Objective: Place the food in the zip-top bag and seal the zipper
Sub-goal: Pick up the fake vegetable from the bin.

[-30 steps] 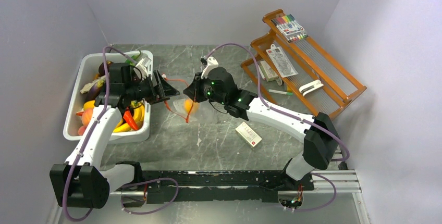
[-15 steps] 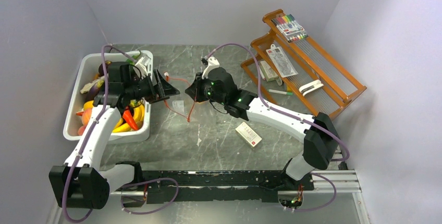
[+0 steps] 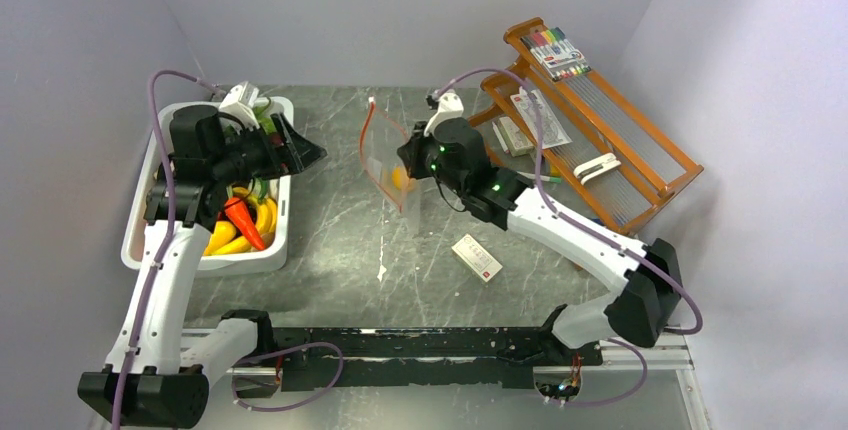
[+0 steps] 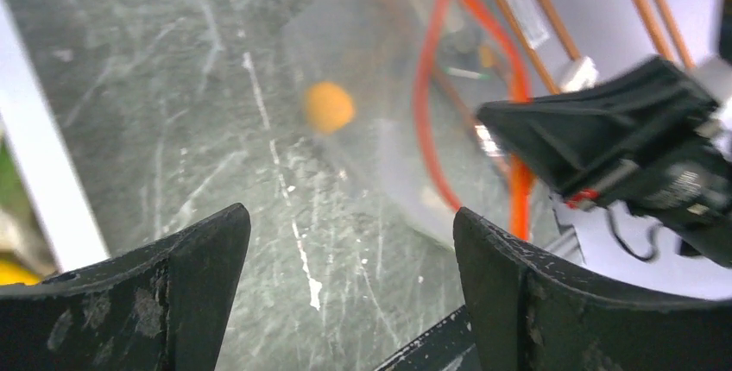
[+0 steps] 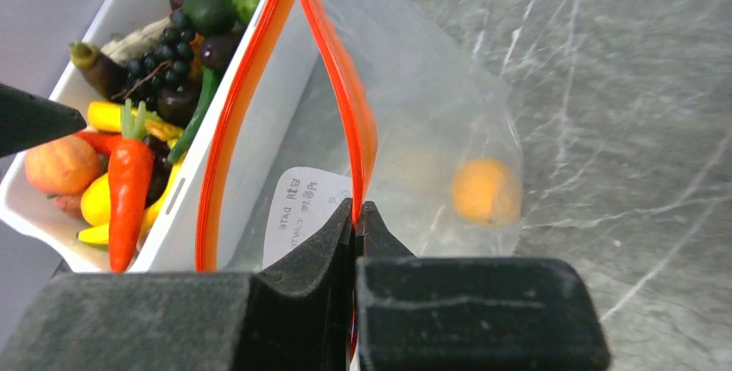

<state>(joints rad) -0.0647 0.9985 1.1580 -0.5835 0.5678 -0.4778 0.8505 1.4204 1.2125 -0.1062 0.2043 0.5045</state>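
My left gripper will next grab the carrot across its body, below the green top (image 3: 241,217). The carrot's tip will then stay free to go into the bag (image 3: 388,165).
The clear zip-top bag (image 3: 388,165) hangs above the table's middle, its mouth gaping. The red-orange zipper (image 3: 364,140) forms an open loop. My right gripper (image 3: 408,155) is shut on one side of the zipper strip (image 5: 356,164), its own tips showing in the right wrist view (image 5: 356,209). One round orange fruit (image 5: 486,190) lies inside the bag (image 5: 432,121). My left gripper (image 3: 298,155) is open and empty by the white tub's right rim, facing the bag (image 4: 380,121); it shows in the left wrist view (image 4: 350,246). The rest of the food (image 3: 240,220) lies in the tub.
The white tub (image 3: 140,225) stands at the left, holding a carrot (image 5: 129,185), peach (image 5: 60,164), grapes (image 5: 168,43), bananas and peppers. A small white-and-red box (image 3: 477,257) lies on the table right of centre. A wooden rack (image 3: 640,175) with a markers pack (image 3: 553,51) stands at the back right.
My right gripper has lifted the bag up and towards the back right, with the orange fruit in it. My left gripper has drawn back left from the bag to the tub's rim.
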